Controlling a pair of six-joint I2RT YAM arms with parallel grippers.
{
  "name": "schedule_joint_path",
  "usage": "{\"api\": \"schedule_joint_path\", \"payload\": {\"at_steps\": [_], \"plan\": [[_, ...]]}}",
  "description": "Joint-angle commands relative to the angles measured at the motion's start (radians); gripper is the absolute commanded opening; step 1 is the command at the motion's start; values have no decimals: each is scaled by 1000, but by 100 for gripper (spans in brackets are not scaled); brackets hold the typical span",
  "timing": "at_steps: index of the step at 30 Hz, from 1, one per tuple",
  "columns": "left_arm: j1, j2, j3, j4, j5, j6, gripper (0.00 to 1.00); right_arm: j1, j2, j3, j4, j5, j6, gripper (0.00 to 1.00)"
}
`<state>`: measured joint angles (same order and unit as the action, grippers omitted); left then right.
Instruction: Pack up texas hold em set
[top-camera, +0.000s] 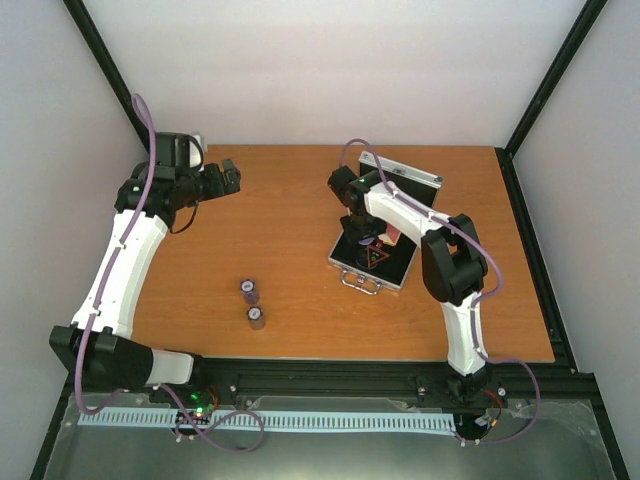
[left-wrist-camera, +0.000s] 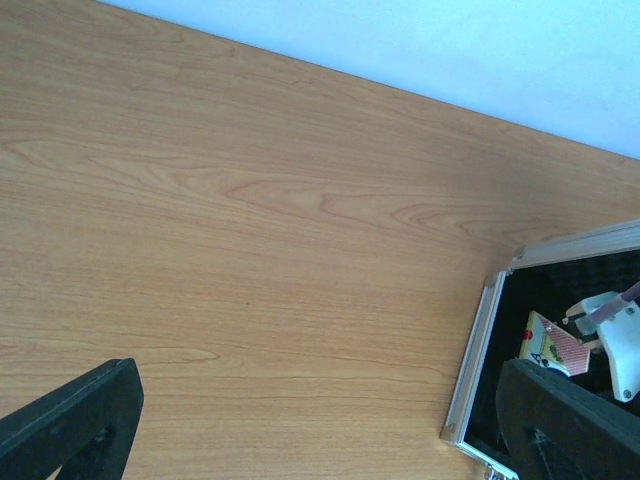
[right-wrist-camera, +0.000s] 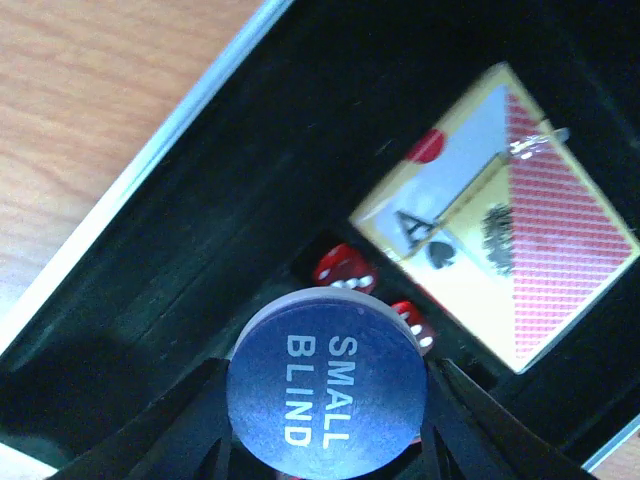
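The token would drop onto the red dice (right-wrist-camera: 345, 268) if my right gripper opened now, so it should first move toward the card box's flat top.
The silver aluminium case (top-camera: 345, 262) lies open right of the table's middle, with black lining and its lid (top-camera: 402, 174) standing at the back. My right gripper (top-camera: 362, 236) hangs over the case. It is shut on a round blue "SMALL BLIND" token (right-wrist-camera: 325, 385), held just above the lining. The pink-red card box (right-wrist-camera: 510, 220) and two red dice (right-wrist-camera: 345, 268) lie in the case below. A red triangular token (top-camera: 378, 258) lies near the case's front. Two dark chip stacks (top-camera: 250, 290) (top-camera: 257, 317) stand on the table. My left gripper (top-camera: 230, 180) is open and empty at the back left.
In the left wrist view the case's corner (left-wrist-camera: 480, 350) and the card box (left-wrist-camera: 555, 345) show at the right, with bare wooden table (left-wrist-camera: 250, 220) under the open fingers (left-wrist-camera: 70, 420). Black frame posts and white walls border the table.
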<state>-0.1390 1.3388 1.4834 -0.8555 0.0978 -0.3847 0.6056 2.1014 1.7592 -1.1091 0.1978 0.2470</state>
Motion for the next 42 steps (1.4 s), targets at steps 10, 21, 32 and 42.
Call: {"api": "schedule_joint_path", "payload": {"at_steps": [10, 21, 32, 42], "plan": [[6, 19, 10, -1, -1, 18, 100, -101, -22, -62, 134, 57, -79, 39], [6, 32, 5, -4, -21, 23, 100, -168, 31, -36, 143, 50, -121, 40], [6, 44, 9, -2, -21, 27, 100, -176, 53, -57, 142, 68, -100, 74], [6, 23, -2, -4, -13, 23, 100, -153, -40, -42, 123, -12, -146, 83]]}}
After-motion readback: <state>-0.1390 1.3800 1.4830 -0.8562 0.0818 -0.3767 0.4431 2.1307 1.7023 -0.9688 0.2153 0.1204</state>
